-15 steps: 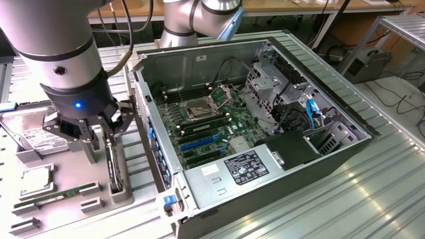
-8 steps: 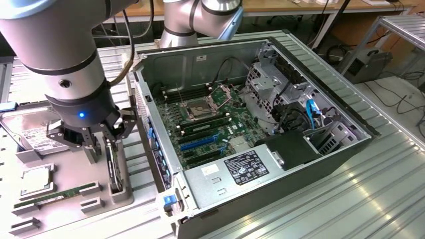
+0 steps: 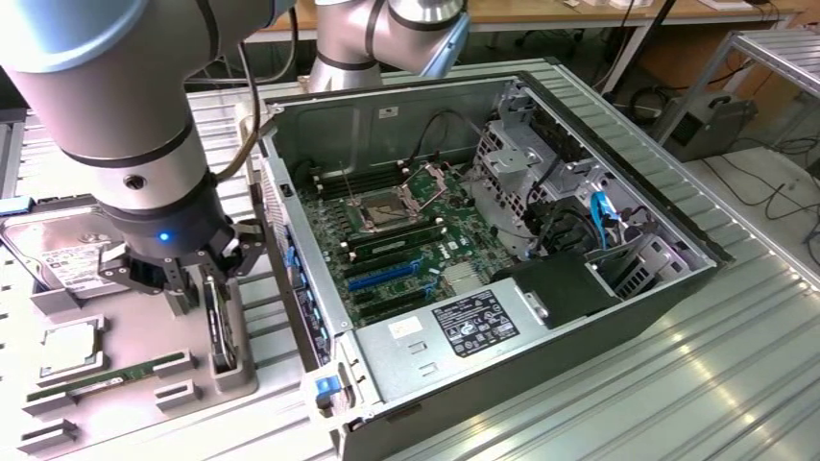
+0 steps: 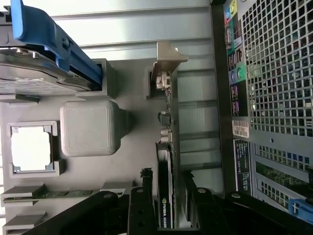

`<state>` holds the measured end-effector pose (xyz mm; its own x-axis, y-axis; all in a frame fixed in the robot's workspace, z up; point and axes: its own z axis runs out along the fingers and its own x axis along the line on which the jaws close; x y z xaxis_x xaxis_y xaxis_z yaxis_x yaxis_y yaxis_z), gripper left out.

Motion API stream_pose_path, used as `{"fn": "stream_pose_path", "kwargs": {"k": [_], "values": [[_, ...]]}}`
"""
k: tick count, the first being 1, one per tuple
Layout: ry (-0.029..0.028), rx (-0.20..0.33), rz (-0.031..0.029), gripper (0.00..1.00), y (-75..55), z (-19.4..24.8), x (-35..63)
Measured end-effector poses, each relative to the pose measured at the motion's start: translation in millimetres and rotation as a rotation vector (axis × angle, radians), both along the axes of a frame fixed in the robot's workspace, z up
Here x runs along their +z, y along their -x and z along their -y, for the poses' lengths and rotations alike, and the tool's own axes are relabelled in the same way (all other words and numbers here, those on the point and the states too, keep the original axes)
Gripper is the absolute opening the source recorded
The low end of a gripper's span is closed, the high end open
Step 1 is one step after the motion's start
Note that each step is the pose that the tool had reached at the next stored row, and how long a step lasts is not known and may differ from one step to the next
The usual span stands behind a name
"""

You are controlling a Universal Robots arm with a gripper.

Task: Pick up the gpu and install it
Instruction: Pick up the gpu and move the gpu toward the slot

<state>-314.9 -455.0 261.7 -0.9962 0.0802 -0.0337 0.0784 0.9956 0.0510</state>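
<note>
I should next pick up the GPU by its black shrouded end [image 4: 165,188] with my gripper, so that the GPU's silvery bracket [image 4: 167,59] stays free to fit the computer case.
The gpu [image 4: 166,205] is a thin black card standing on its edge in a slot of the grey parts tray [image 4: 132,147], its silvery bracket [image 4: 168,55] at the far end. In the exterior view the gpu [image 3: 222,331] stands on the tray just to the left of the open computer case [image 3: 615,317]. My gripper [image 3: 209,286] hangs right above it. In the wrist view my gripper [image 4: 167,175] is open, with one black finger on each side of the card and a small gap showing beside it. The card rests in its holder.
The case lies on its side with the motherboard [image 3: 403,235] and blue expansion slots [image 3: 384,279] exposed. On the tray are a hard drive [image 3: 71,264], a processor [image 3: 71,351] and a green memory stick [image 3: 109,376]. The case's rear grille [image 4: 274,73] is close beside the card.
</note>
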Motion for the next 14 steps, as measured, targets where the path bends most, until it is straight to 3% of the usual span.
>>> {"fn": "stream_pose_path", "kwargs": {"k": [10,14], "values": [[-0.0039,-0.021,0.0001,0.36,0.0,-3.8,-14.9],[-0.0036,-0.022,-0.0002,0.36,0.0,-3.8,-16.4]]}}
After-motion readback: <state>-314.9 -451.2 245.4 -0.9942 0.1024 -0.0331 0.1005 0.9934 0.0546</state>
